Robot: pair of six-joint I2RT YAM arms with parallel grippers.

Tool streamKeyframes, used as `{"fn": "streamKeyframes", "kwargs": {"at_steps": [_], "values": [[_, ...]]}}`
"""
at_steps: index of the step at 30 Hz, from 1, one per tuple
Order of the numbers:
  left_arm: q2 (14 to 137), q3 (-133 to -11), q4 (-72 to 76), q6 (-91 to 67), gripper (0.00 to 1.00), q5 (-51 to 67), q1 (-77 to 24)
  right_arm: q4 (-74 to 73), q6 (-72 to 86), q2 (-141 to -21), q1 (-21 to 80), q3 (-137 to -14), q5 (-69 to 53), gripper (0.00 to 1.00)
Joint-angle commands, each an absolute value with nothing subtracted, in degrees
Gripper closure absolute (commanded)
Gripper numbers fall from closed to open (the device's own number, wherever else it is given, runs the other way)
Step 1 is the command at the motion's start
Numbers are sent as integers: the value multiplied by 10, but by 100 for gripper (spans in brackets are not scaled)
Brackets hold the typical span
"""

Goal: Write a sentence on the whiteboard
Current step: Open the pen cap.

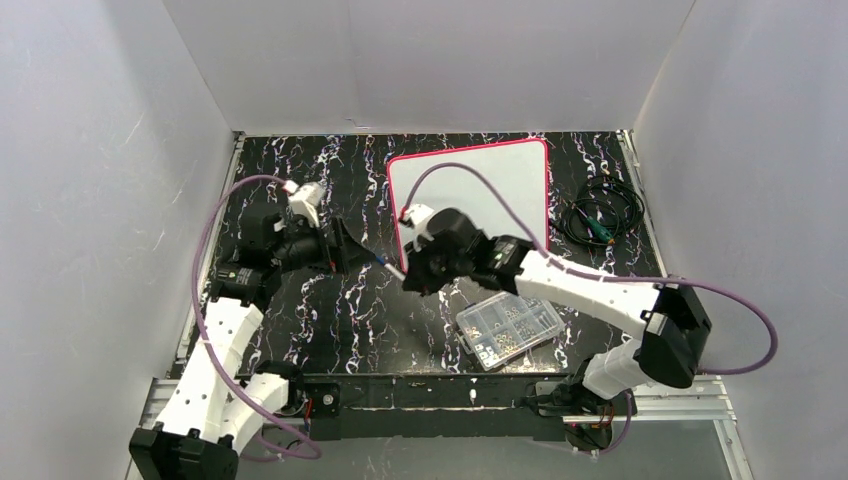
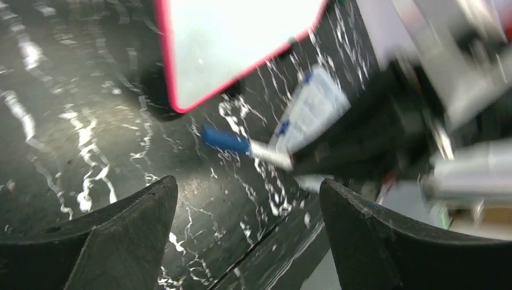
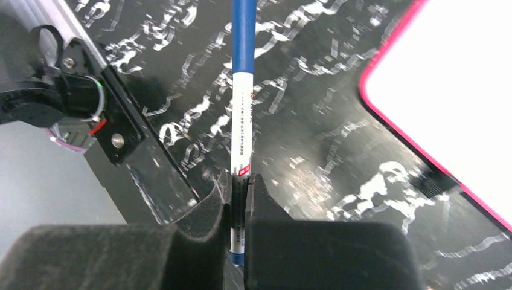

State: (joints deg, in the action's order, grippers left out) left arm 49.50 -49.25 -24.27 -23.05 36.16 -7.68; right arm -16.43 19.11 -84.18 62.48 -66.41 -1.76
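My left gripper reaches the marker (image 3: 243, 121) and grabs its blue cap (image 3: 244, 35) next, to uncap the marker for writing, since my right gripper holds the marker by its white body.
The whiteboard (image 1: 480, 185) lies flat at the back middle of the table, white with a pink-red frame. No sentence shows on it; its visible face is blank. My right gripper (image 1: 408, 274) is shut on a white marker (image 3: 243, 121) with a blue cap (image 3: 243, 30), held over the table just off the board's near left corner. The cap points toward my left gripper (image 1: 352, 248), which is open and empty. In the left wrist view the cap (image 2: 224, 140) sits a little beyond my left gripper (image 2: 247, 199), and the board's corner (image 2: 235, 42) is behind it.
A clear compartmented parts box (image 1: 508, 328) sits under the right forearm near the front. A coil of black cable (image 1: 600, 215) lies right of the board. White walls close in the table on three sides.
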Motion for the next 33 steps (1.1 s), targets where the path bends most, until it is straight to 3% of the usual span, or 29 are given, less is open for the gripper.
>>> {"fn": "streamKeyframes", "kwargs": {"at_steps": [1,5,14,23,33], "values": [[489,-514,-261,-50,15,462,-182,-265,145,-810,529,-641,-210,99],[484,-498,-276,36,15,397,-293,-368,109,-798,501,-655,-291,99],[500,-464,-283,111,17,354,-408,-503,61,-780,499,-643,-436,99],[530,-442,-242,97,35,345,-508,-526,42,-776,500,-644,-492,99],[556,-438,-212,78,56,359,-530,-522,39,-785,500,-646,-513,99]]}}
